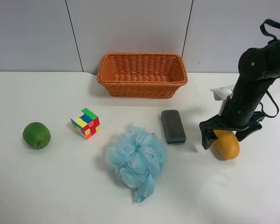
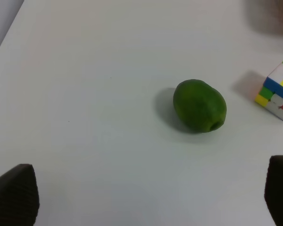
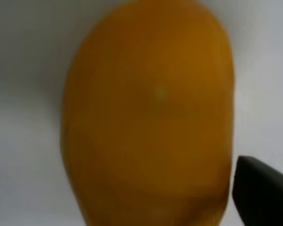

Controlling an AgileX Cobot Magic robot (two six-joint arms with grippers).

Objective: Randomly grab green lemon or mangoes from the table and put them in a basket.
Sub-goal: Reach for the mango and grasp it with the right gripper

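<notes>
The yellow-orange mango needs to go into the basket (image 1: 142, 74), so my right gripper needs to grab it by its plump middle (image 1: 224, 140).
The yellow-orange mango (image 1: 227, 147) lies on the white table (image 1: 46, 186) at the exterior high view's right. My right gripper (image 1: 225, 138) is lowered over it, open, with one black finger on either side. In the right wrist view the mango (image 3: 151, 108) fills the frame and a fingertip (image 3: 264, 193) sits just beside it. The green lemon (image 1: 36, 135) rests at that view's left. It also shows in the left wrist view (image 2: 199, 105), ahead of my open, empty left gripper (image 2: 151, 197). The orange wicker basket (image 1: 142, 74) stands empty at the back centre.
A colourful puzzle cube (image 1: 86, 123) sits right of the green lemon and shows in the left wrist view (image 2: 277, 89). A blue bath pouf (image 1: 136, 158) lies in the middle front. A dark board eraser (image 1: 172, 126) lies between pouf and mango.
</notes>
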